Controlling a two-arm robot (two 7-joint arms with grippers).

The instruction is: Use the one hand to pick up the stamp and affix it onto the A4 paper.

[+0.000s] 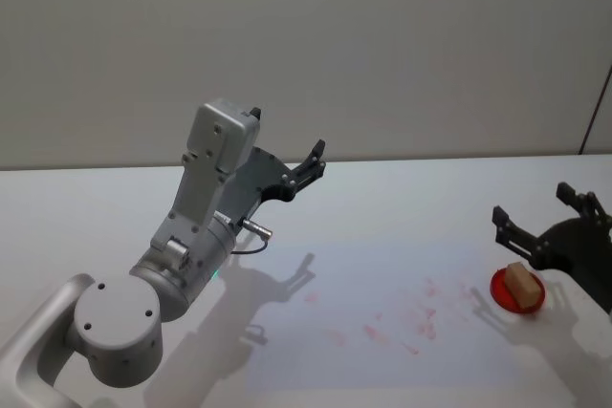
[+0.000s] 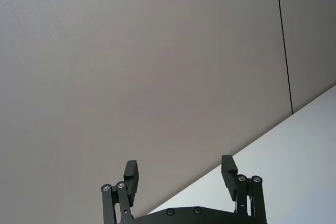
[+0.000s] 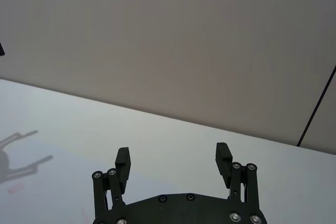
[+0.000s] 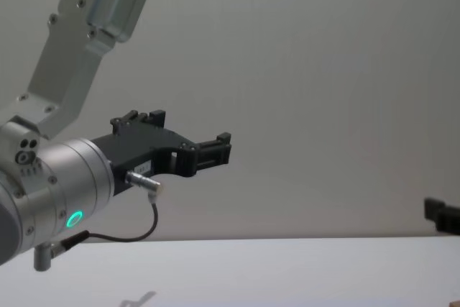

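Observation:
The stamp [image 1: 521, 280] is sitting on a red ink pad, so next my right gripper will take hold of the stamp by its wooden sides, above the inked bottom.
The stamp [image 1: 521, 280], a small tan wooden block, rests on a round red ink pad [image 1: 503, 291] at the table's right side. My right gripper [image 1: 531, 203], the black hand, hovers open above and slightly to the right of the stamp, holding nothing. In its wrist view the right gripper [image 3: 173, 155] points over bare table toward the wall. The A4 paper [image 1: 382, 279] lies flat at the table's middle and carries several faint red marks [image 1: 422, 320]. My left gripper [image 1: 314, 156], on the silver arm, is raised at the left and open [image 2: 179, 169], and it also shows from the side [image 4: 219, 145].
The white table [image 1: 86, 207] runs back to a plain grey wall. The left arm's large silver elbow [image 1: 115, 322] fills the near left corner. A black seam [image 1: 595, 117] runs down the wall at the far right.

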